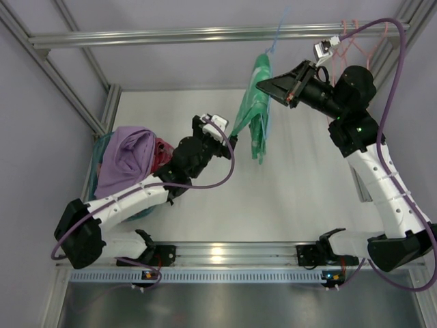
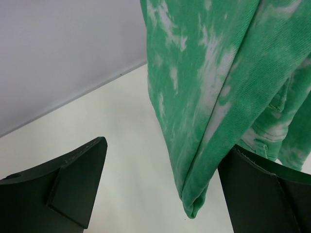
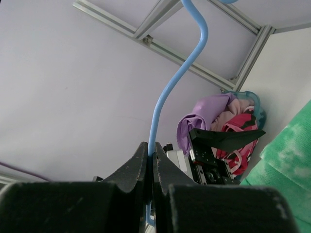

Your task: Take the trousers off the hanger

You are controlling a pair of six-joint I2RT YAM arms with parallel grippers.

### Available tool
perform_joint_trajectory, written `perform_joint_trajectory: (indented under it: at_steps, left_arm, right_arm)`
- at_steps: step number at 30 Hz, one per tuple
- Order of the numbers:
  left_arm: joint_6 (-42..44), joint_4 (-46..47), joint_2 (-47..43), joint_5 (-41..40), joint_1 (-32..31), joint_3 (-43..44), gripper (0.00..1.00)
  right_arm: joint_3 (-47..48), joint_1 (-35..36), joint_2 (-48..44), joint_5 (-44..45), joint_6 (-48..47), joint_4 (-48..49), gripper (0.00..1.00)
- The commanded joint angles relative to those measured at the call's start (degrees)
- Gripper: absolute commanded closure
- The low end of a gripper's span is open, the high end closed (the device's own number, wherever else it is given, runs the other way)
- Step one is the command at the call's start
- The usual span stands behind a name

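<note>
The trousers need to come off the hanger, so my left gripper should next grab them by the hanging hem corner [image 1: 236, 130] [image 2: 195, 188] and leave the hanger's wire free.
The green trousers [image 1: 254, 109] hang folded long from the light-blue hanger [image 1: 275, 37], whose hook sits up by the top rail. My right gripper [image 1: 265, 85] is shut on the hanger's wire just above the trousers; in the right wrist view the blue hanger wire [image 3: 182, 73] rises from between the closed fingers of my right gripper [image 3: 150, 155]. My left gripper [image 1: 230, 140] is open at the trousers' lower left corner. In the left wrist view the trousers' hem [image 2: 204, 145] hangs between the spread fingers of my left gripper [image 2: 165, 189], close to the right finger [image 2: 265, 194].
A teal basket [image 1: 101, 147] at the left holds a purple cloth [image 1: 130, 154] and a red-pink cloth [image 1: 161, 152]. Pink wire hangers [image 1: 355, 31] hang on the metal rail [image 1: 171, 34] at the back right. Frame posts stand at both sides.
</note>
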Motion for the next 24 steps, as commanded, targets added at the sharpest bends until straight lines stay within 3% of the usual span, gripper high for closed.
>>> perform_joint_trajectory:
  at_steps: [1,16,24]
  left_arm:
    - [-0.92,0.77,-1.96,0.78,0.77,-0.61,0.04]
    - [-2.94,0.33,6.91,3.68,-0.72,12.3,0.05]
    - [-7.16,-0.28,7.45,4.29,-1.6,17.67,0.04]
  right_arm:
    - [2.53,1.05,-2.73,-0.71,-1.74,12.3,1.0]
    - [1.04,3.59,-2.47,-0.01,-0.52,12.65,1.0]
    - [0.77,4.21,-2.56,0.25,-1.04,12.57,1.0]
